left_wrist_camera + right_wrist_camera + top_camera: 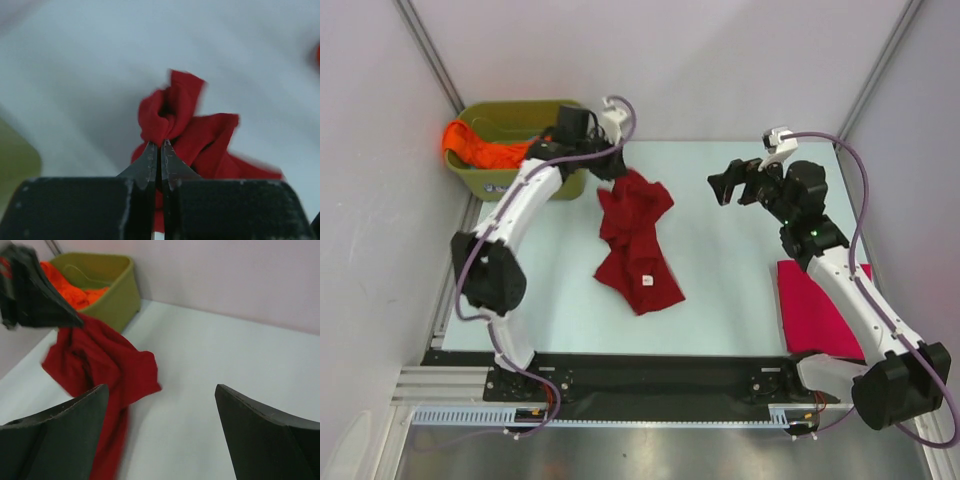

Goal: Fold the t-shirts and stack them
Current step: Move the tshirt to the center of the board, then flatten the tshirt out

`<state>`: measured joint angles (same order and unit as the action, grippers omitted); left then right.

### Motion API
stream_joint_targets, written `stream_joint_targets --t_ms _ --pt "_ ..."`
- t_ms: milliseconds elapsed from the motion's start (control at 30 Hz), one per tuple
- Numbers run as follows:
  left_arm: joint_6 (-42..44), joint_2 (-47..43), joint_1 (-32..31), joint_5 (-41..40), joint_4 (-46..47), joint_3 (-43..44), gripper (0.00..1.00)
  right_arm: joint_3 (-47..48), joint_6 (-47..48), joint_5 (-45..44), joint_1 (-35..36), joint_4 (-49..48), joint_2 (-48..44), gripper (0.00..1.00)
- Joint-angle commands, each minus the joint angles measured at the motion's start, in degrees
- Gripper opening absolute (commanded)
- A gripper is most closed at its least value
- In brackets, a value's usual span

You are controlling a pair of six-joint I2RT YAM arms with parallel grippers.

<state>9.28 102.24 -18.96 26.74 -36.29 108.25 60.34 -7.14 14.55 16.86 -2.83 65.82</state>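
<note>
My right gripper needs to grab the red t-shirt (635,240) next by its edge near its white label, so that it can spread the shirt for folding.
A crumpled dark red t-shirt (635,240) lies on the table's middle, its top end lifted. My left gripper (610,163) is shut on that top end; in the left wrist view the fingertips (152,150) pinch a bunch of the red t-shirt (170,112). My right gripper (728,184) hangs open above bare table to the right of the shirt, nothing between its fingers (80,405), with the red t-shirt (105,365) to its left. A folded magenta-pink t-shirt (815,305) lies flat at the right. An orange t-shirt (480,150) sits in the tub.
An olive-green tub (505,175) stands at the back left corner, also seen in the right wrist view as the tub (117,290) holding orange cloth. Pale walls close in the table on three sides. The arm bases sit on a black rail (650,375) at the near edge.
</note>
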Motion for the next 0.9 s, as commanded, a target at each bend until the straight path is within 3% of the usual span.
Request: stream_joint_targets --t_ms 0,33,67,100,133,200,267,367,433,533,600,700,867 --pt "6.70 1.73 0.41 3.05 5.17 -5.05 0.05 1.19 0.37 -4.08 0.71 8.70 2.46 0.94" --pt "7.67 4.87 0.68 0.88 5.79 -4.89 0.19 1.27 0.02 -5.04 0.80 9.42 2.99 0.93" --pt "7.25 6.38 1.46 -1.32 6.75 -4.54 0.42 0.75 -0.33 -5.31 0.80 9.68 4.13 0.93" --pt "6.90 7.79 1.99 -2.73 7.02 -2.01 0.93 0.49 -0.77 -5.49 1.06 10.56 4.75 0.92" --pt "6.11 10.15 2.61 -4.05 6.42 -0.07 0.99 0.40 -0.86 -5.41 1.15 11.52 5.45 0.91" --pt "3.82 10.88 3.84 -2.32 3.95 2.92 1.00 0.40 -1.38 -5.06 1.15 14.76 7.03 0.90" --pt "3.99 7.21 3.58 0.49 5.43 0.49 1.00 -0.65 -2.09 -4.53 1.24 15.92 7.74 0.89" --pt "6.87 -0.96 0.52 1.12 6.85 -10.31 0.99 -2.50 -3.06 -3.74 1.16 16.19 8.27 0.87" --pt "10.85 -6.51 -2.48 0.60 5.62 -19.36 0.93 -3.99 -3.58 -2.33 0.98 16.80 8.53 0.86" --pt "16.21 -10.20 -8.01 -1.17 -0.08 -27.28 0.87 -5.84 -4.12 -0.75 1.76 17.24 8.36 0.75" --pt "11.65 -12.39 -6.97 1.72 -1.68 -31.49 0.85 -6.89 -1.05 0.30 4.65 16.37 8.36 0.74" --pt "6.55 -15.91 -3.46 -0.36 2.18 -39.21 0.82 -9.62 0.80 1.45 11.51 12.69 7.48 0.75" --pt "9.09 -22.86 0.31 -6.09 4.39 -51.63 0.84 -14.88 6.95 -3.73 27.48 8.90 7.04 0.80"
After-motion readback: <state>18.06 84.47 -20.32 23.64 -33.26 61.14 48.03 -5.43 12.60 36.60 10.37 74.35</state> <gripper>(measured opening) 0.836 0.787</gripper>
